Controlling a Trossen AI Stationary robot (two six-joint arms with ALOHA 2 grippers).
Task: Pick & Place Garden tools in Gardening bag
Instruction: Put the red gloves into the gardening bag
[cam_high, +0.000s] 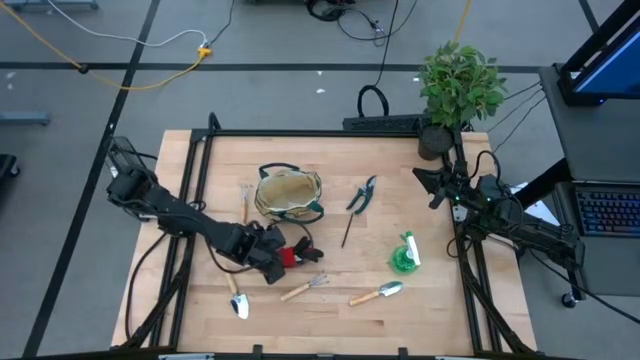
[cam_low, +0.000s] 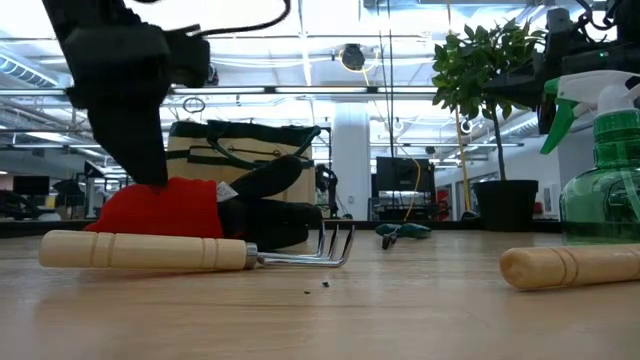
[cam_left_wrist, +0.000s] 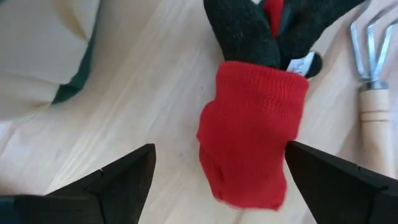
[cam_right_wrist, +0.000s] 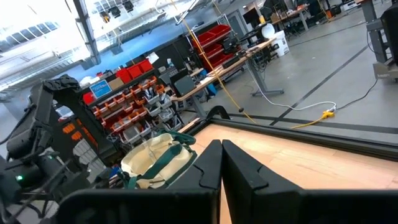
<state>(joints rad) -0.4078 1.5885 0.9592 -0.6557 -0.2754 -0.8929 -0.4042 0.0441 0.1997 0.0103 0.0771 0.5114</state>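
I next need to grab the red-black glove by its red cuff (cam_high: 288, 257) with my left gripper, so that I can pack the gardening bag (cam_high: 288, 193).
The red-black glove (cam_high: 297, 252) lies flat on the table just near of the tan gardening bag (cam_high: 288, 193), which stands upright with its mouth open. My left gripper (cam_left_wrist: 217, 165) is open and tipped steeply down over the glove's red cuff (cam_left_wrist: 252, 149), one finger on either side of it. A hand rake (cam_high: 306, 288), two trowels (cam_high: 238, 298) (cam_high: 378, 294), green-handled shears (cam_high: 362, 193) and a green spray bottle (cam_high: 405, 252) rest on the wood. My right gripper (cam_high: 433, 187) waits shut at the right edge. My left gripper comes from above, slanting down, with its open fingers (cam_left_wrist: 124, 180) standing either side of the glove's red cuff (cam_left_wrist: 273, 124). The glove lies flat on the table. Whether a fingertip touches the cuff, I cannot tell.
A potted plant (cam_high: 460, 85) stands at the far right corner. The rake's tines (cam_left_wrist: 367, 43) lie close beside the glove. One more wooden-handled tool (cam_high: 245, 205) lies left of the bag. Bare wood shows between the bag and the shears.
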